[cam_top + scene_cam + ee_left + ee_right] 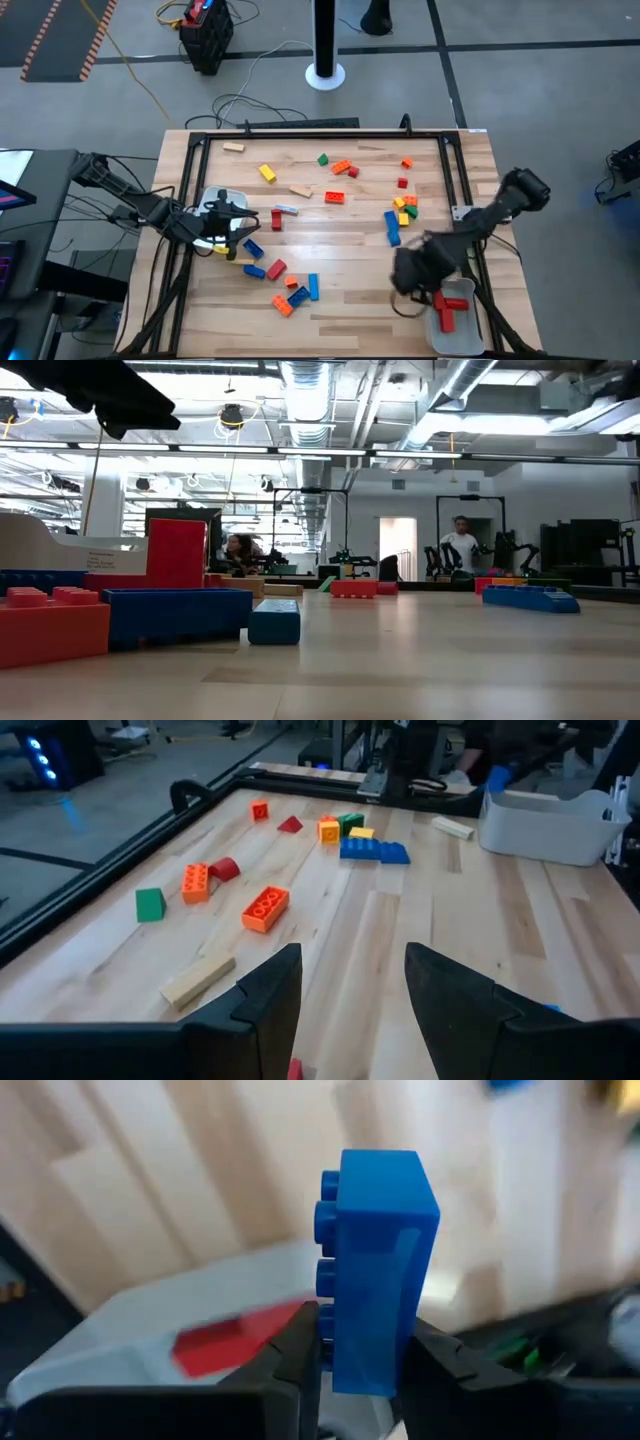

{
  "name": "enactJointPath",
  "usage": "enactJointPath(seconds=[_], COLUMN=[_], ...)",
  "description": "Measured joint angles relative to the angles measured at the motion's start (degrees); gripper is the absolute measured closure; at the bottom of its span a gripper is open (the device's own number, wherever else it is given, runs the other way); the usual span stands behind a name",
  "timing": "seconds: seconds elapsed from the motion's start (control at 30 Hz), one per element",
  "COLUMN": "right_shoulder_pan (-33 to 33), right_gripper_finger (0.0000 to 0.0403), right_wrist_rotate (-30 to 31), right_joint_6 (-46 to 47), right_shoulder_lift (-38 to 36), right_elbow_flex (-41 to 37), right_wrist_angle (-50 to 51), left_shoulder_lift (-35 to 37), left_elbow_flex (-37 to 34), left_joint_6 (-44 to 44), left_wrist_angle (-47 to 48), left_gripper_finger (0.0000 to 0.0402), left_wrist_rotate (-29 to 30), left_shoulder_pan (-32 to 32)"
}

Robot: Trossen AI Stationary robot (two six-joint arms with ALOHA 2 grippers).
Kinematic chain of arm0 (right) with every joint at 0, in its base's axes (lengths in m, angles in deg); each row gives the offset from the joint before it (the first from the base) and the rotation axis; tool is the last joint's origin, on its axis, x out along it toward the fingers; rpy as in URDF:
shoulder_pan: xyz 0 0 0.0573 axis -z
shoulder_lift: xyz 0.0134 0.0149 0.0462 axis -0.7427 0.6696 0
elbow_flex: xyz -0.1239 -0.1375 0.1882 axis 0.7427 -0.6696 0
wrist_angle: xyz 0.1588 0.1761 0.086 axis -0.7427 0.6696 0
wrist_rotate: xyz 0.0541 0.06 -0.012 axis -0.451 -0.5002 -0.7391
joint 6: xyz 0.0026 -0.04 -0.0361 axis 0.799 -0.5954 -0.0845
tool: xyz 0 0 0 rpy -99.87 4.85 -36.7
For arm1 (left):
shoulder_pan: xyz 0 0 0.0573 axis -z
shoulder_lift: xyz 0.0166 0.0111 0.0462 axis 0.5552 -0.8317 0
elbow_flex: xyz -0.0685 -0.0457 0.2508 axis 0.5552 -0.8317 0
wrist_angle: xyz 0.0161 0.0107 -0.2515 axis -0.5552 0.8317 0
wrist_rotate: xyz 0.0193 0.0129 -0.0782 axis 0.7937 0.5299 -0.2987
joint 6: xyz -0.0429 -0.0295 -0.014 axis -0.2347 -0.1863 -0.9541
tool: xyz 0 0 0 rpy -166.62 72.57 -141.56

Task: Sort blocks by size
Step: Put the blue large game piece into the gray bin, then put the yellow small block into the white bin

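The blue brick sticks out over the table with its far end. My right gripper needs to move the brick inside the gray bin's rim before it lets go.
Toy blocks lie scattered on the wooden table: a red one, a yellow one, a blue one and several more by the near edge. My right gripper is shut on a blue studded brick, above and just left of a gray bin that holds red blocks. My left gripper is open and empty, high over the table's left side, above a white bin. My right gripper pinches the blue brick's near end between its two fingers, one on the studded face and one on the opposite face. The fingers slant down toward the table. The brick stands out beyond the fingertips, lifted clear over the gray bin's edge.
A black metal frame runs round the table's edge. In the low view red and blue bricks lie close in front. In the left wrist view orange, green, red and tan blocks lie ahead, with bare wood right before the fingers.
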Motion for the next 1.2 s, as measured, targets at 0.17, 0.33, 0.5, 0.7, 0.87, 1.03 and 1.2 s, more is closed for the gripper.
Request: enactJointPath(seconds=[0.17,0.33,0.5,0.7,0.87,1.03,1.2], right_shoulder_pan=[-9.24,-15.90,-18.47,-16.82,-13.11,-6.09,5.68], right_gripper_finger=[0.0281,0.0281,0.0250,0.0176,0.0156,0.0155,0.0155], right_wrist_rotate=[-3.85,-6.17,-6.33,-8.26,-6.62,8.70,17.15], right_joint_6=[16.03,27.57,33.81,33.77,30.26,24.32,18.10], right_shoulder_lift=[-0.14,-0.11,-0.12,-2.26,-5.28,-7.19,-7.85], right_elbow_flex=[0.00,-1.98,-3.17,-3.15,-3.09,-3.17,-6.86], right_wrist_angle=[-1.36,-7.17,-5.95,0.34,3.73,8.45,4.10], left_shoulder_lift=[0.00,-0.02,-0.04,-0.04,-0.04,-0.04,-0.04], left_elbow_flex=[0.00,0.00,0.00,0.00,0.00,0.00,0.00], left_joint_6=[-1.60,-2.41,-2.42,-1.83,-1.72,-1.69,-1.90], left_wrist_angle=[0.06,0.10,0.10,0.07,0.08,0.07,0.07], left_gripper_finger=[0.0227,0.0227,0.0227,0.0227,0.0227,0.0227,0.0227], left_wrist_rotate=[-1.28,-1.91,-3.93,-4.04,-4.04,-4.01,-3.99], left_shoulder_pan=[0.00,0.31,0.33,0.28,0.28,0.26,0.26])
